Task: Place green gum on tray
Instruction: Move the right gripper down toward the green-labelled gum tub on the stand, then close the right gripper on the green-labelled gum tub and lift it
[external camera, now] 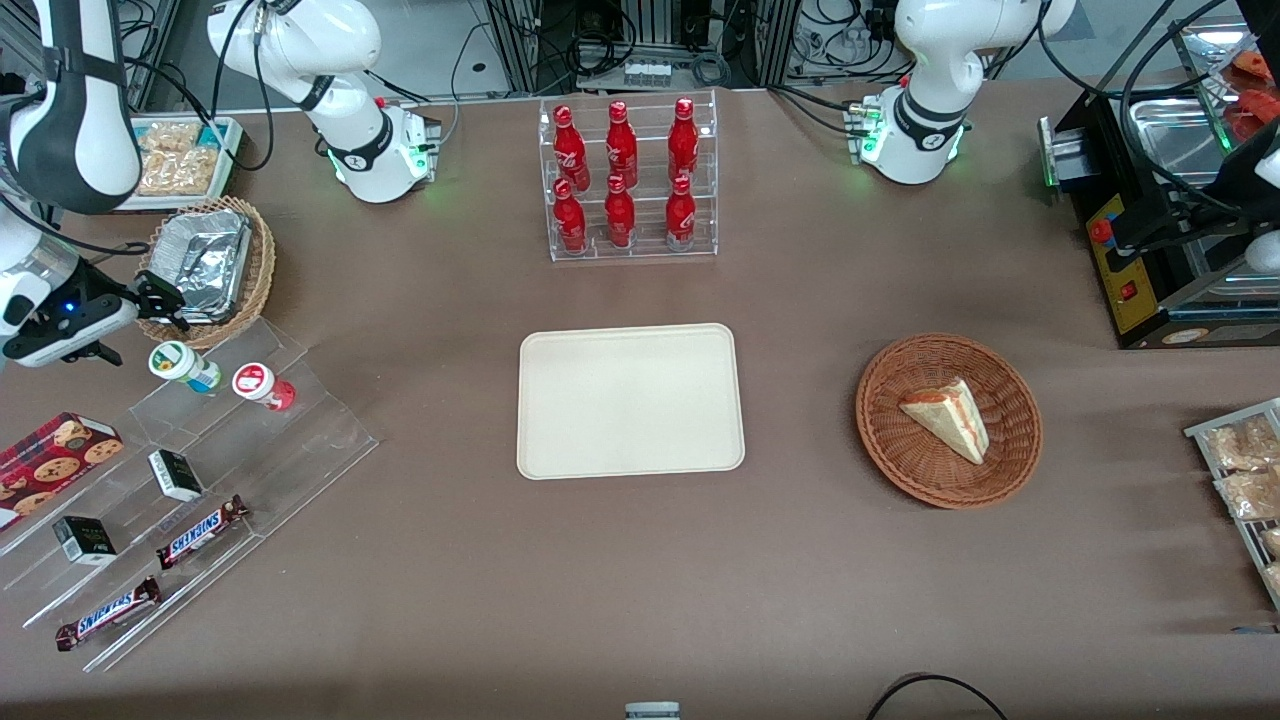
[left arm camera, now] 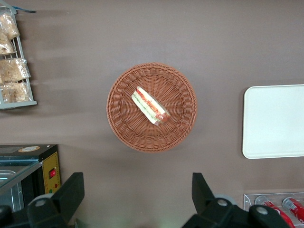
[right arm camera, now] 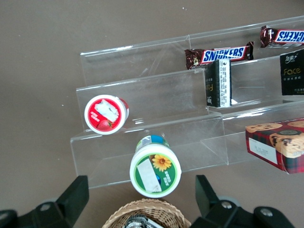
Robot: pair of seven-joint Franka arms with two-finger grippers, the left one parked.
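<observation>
The green gum still has to go on the tray [external camera: 630, 401]. My right gripper should grab the gum by its bottle body [external camera: 192, 371] next.
The green gum [external camera: 184, 366] is a small bottle with a white lid bearing a green and yellow mark. It stands on the top step of a clear acrylic shelf, beside the red-lidded gum bottle [external camera: 263, 386]. My right gripper [external camera: 168, 302] is open and empty, just above and farther from the front camera than the green gum, over the edge of a wicker basket. In the right wrist view the green gum [right arm camera: 155, 170] sits between the open fingers [right arm camera: 71, 199], not touched; the gripper [right arm camera: 141, 190] is above it. The cream tray [external camera: 630, 400] lies bare at the table's middle.
The acrylic stepped shelf [external camera: 300, 440] holds Snickers bars [external camera: 202, 531], small black boxes [external camera: 176, 475] and a cookie box [external camera: 55, 455]. A wicker basket with a foil tray [external camera: 205, 262] is under the gripper. A cola rack [external camera: 628, 180] and a sandwich basket [external camera: 948, 420] stand elsewhere.
</observation>
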